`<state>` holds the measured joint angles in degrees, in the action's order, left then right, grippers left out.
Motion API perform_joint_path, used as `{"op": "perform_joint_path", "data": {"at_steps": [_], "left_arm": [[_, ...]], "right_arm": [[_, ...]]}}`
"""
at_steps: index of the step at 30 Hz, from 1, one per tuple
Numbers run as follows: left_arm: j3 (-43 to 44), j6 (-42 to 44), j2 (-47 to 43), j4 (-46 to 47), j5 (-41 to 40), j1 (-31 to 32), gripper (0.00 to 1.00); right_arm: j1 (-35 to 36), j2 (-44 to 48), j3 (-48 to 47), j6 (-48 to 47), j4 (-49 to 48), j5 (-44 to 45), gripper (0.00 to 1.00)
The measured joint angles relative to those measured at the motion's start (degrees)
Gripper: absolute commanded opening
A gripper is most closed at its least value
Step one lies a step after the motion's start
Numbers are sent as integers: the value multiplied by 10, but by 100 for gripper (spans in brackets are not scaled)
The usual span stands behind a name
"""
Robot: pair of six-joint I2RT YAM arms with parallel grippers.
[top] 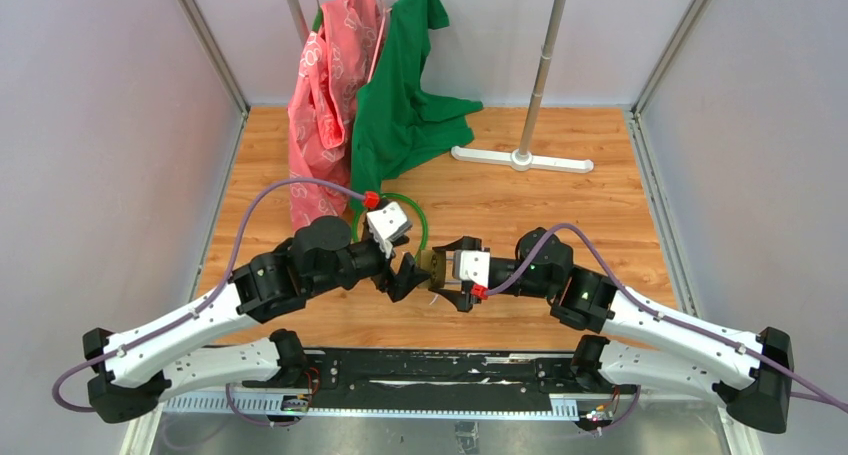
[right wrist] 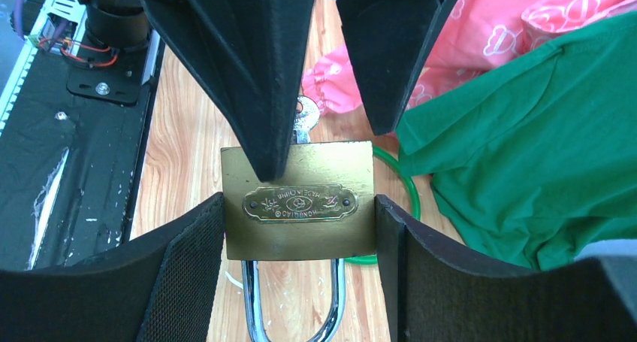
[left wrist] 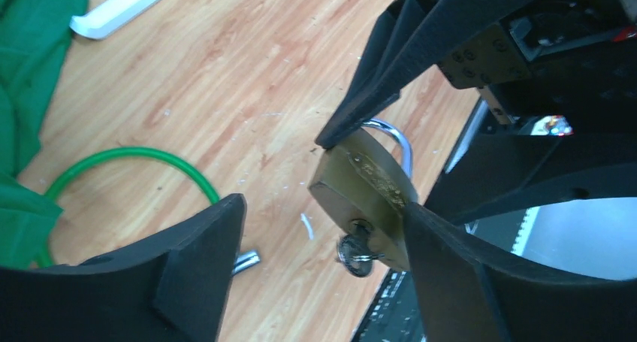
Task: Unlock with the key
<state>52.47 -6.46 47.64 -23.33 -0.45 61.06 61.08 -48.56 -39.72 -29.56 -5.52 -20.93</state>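
Observation:
My left gripper should come to the padlock body (right wrist: 299, 197) from the end with the key and hold it across its broad sides. The shackle (right wrist: 252, 304) then stays free to open.
My right gripper (right wrist: 300, 207) is shut on the sides of a brass padlock (right wrist: 298, 229), whose chrome shackle (right wrist: 252, 304) points back toward the wrist. The padlock (top: 434, 265) hangs well above the table between both arms. A small silvery key (left wrist: 354, 253) with a ring sits in the keyhole on the padlock's (left wrist: 360, 195) bottom face. Its head also peeks out behind the padlock (right wrist: 304, 116). My left gripper (left wrist: 321, 207) stands open around the key end, one finger (left wrist: 451, 267) against the padlock body, the other finger (left wrist: 203, 259) well clear of it.
A green cable loop (left wrist: 135, 155) lies on the wood below and behind the padlock, and a small silvery metal piece (left wrist: 246, 261) shows past my left finger. Green (top: 405, 105) and pink (top: 325, 95) garments hang at the back by a white rack base (top: 520, 158). A black mounting plate (top: 430, 370) runs along the near edge.

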Motion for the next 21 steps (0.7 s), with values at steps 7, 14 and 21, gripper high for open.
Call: {"op": "perform_joint_path", "data": {"at_steps": [7, 14, 21], "left_arm": [[15, -55, -23, -10, -53, 0, 100], [77, -138, 12, -39, -66, -1, 97], [78, -193, 38, -43, -49, -2, 86]], "right_arm": [[4, 0, 0, 0, -20, -2, 0], [4, 1, 1, -2, -41, 11, 0], [4, -2, 5, -7, -64, 30, 0]]}}
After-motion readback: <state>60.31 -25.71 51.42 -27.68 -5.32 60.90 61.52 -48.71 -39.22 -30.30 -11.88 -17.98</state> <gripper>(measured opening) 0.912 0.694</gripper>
